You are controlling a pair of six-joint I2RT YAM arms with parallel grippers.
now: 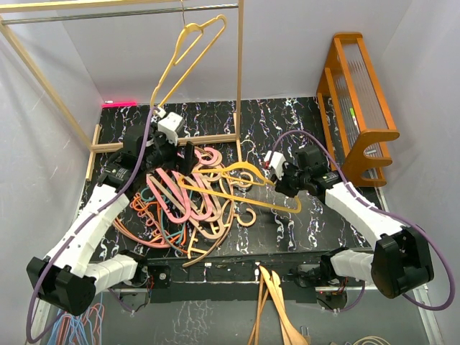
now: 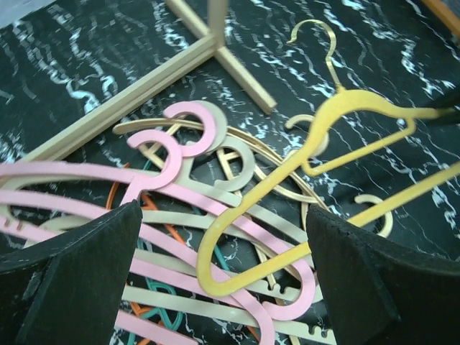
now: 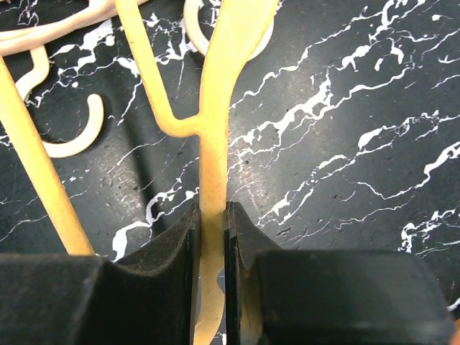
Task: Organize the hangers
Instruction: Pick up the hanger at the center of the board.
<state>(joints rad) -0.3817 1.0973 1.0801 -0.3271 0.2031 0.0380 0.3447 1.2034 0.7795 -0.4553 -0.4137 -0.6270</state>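
The hook of the yellow hanger should stay free to hang on the rod (image 1: 122,13), so the robot's left gripper should grab the hanger by its rounded end (image 1: 182,181) next.
A heap of pink, tan, orange and teal hangers (image 1: 180,205) lies on the black marbled table (image 1: 287,122). My right gripper (image 1: 279,180) is shut on the bar of a yellow hanger (image 1: 237,198), which is held up above the heap's right side. In the right wrist view the jaws (image 3: 212,237) pinch that yellow bar (image 3: 215,144). My left gripper (image 1: 187,158) is open just above the heap's far side. In its wrist view (image 2: 223,280) the yellow hanger's rounded end (image 2: 215,266) and pink hangers (image 2: 165,154) lie between the wide-apart fingers. Another yellow hanger (image 1: 188,54) hangs on the rod (image 1: 122,13).
A light wooden rack frame (image 1: 165,141) stands at the table's far left, its base beams in the left wrist view (image 2: 129,97). An orange wooden shelf (image 1: 359,108) stands at the far right. Light wooden hangers (image 1: 277,309) and thin wire hangers (image 1: 72,330) lie below the near edge.
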